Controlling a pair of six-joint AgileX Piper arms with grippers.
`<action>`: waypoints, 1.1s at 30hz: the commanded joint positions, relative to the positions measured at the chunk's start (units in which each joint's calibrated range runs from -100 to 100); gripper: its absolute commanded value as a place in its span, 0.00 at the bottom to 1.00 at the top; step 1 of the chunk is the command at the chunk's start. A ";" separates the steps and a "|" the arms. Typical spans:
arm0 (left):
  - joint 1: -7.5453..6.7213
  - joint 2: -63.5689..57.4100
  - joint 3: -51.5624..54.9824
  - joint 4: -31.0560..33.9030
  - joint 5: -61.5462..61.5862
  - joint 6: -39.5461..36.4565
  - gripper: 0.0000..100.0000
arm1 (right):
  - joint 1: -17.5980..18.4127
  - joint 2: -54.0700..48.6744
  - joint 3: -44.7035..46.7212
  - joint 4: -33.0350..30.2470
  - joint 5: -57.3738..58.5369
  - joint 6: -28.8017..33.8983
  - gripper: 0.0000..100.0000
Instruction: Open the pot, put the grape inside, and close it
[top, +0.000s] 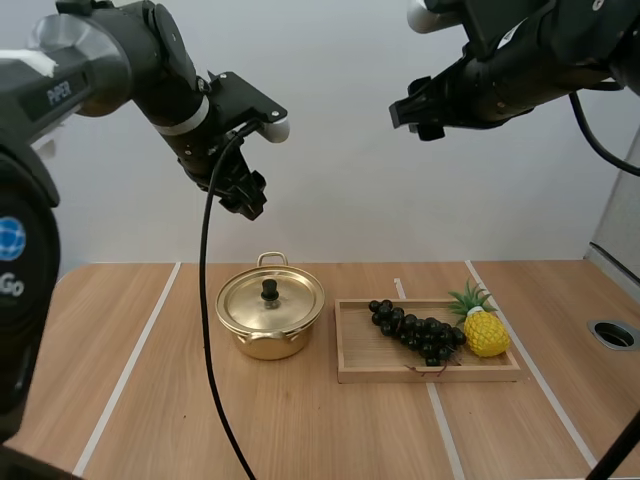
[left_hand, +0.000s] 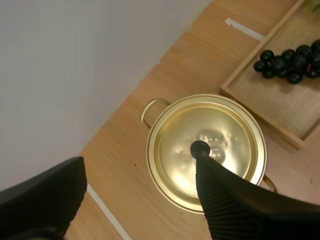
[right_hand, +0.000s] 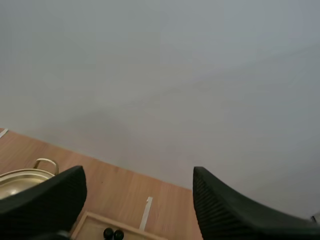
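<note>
The gold lid will be grabbed next by its black knob (top: 269, 289) with my left gripper, so that the pot opens for the grapes (top: 415, 331).
A gold pot (top: 270, 318) stands on the table with its lid (top: 270, 299) on, a black knob (top: 269, 289) at the centre. Dark grapes (top: 415, 331) lie in a wooden tray (top: 355, 366) to the pot's right. My left gripper (top: 243, 196) hangs open high above the pot. In the left wrist view the lid (left_hand: 210, 147) and its knob (left_hand: 199, 148) sit below the parted fingers (left_hand: 235, 200), with the grapes (left_hand: 287, 62) in the tray (left_hand: 260, 107) beyond. My right gripper (top: 412, 112) is open, high above the tray; its fingers (right_hand: 225, 210) stand apart, well away from the pot.
A yellow toy pineapple (top: 484, 328) lies at the tray's right end beside the grapes. White tape lines (top: 130, 370) run across the wooden table. A round metal grommet (top: 612, 334) sits near the table's right edge.
</note>
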 joint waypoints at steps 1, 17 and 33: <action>-0.16 3.01 -2.46 -1.27 4.21 2.76 1.00 | -0.17 -0.55 -0.75 0.85 4.26 -1.62 1.00; -4.29 15.92 -4.89 4.02 4.21 9.43 1.00 | -0.17 -0.55 -0.75 0.85 12.85 -2.66 1.00; -4.29 19.52 0.18 5.26 4.21 7.95 1.00 | -0.17 -0.55 -0.75 0.85 12.85 -4.20 1.00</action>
